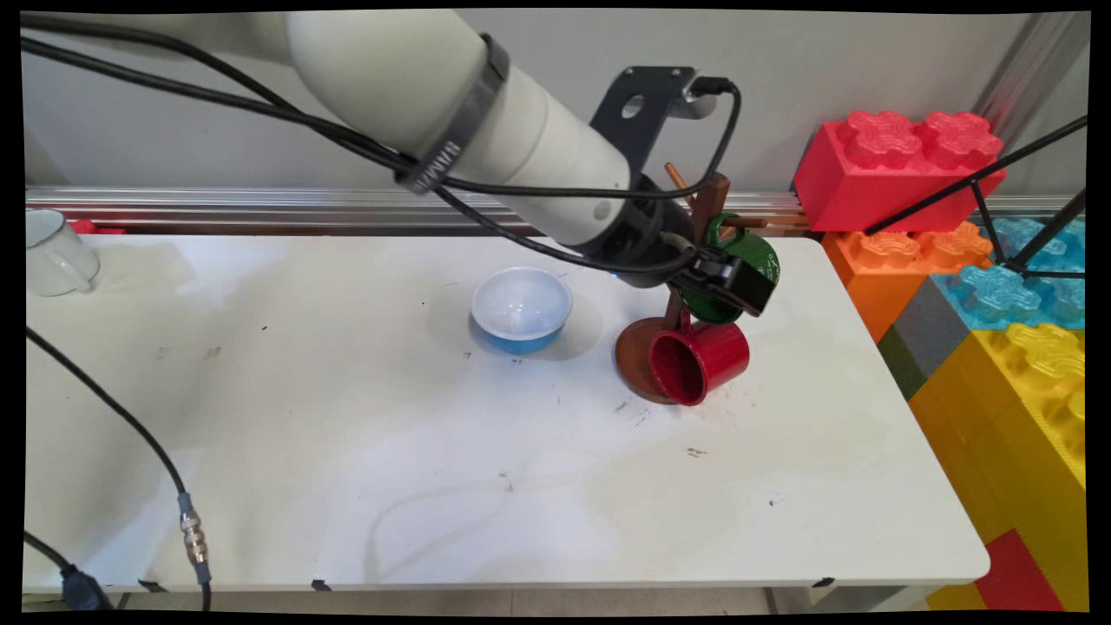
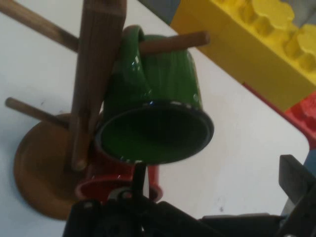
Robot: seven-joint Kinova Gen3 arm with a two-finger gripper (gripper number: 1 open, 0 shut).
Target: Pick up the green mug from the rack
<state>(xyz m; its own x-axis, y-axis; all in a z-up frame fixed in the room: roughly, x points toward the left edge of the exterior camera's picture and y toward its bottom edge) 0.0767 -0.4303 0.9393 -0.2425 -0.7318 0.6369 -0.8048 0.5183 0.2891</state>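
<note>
The gripper should lift the green mug point(image 2: 163, 84) off the wooden mug tree next, so it should grab the mug by its rim point(image 2: 183, 156).
A wooden mug tree point(image 1: 638, 347) stands right of the table's middle. A green mug point(image 1: 764, 252) hangs by its handle from an upper peg. A red mug point(image 1: 699, 360) hangs lower, its mouth facing the camera. My gripper point(image 1: 738, 286) is right at the green mug's lower side. In the hand view the green mug point(image 2: 163, 84) hangs on the peg point(image 2: 173, 42) beside the post point(image 2: 96, 74), mouth towards me. My gripper point(image 2: 217, 170) is open, its left finger point(image 2: 139, 177) just below the rim and the right one well off to the side. The red mug point(image 2: 98, 190) shows partly underneath.
A blue bowl with a white inside point(image 1: 521, 308) sits left of the mug tree. A white mug point(image 1: 52, 252) stands at the far left edge. Big toy bricks, red point(image 1: 894, 165), orange, blue and yellow point(image 1: 1015, 408), are stacked beyond the table's right edge.
</note>
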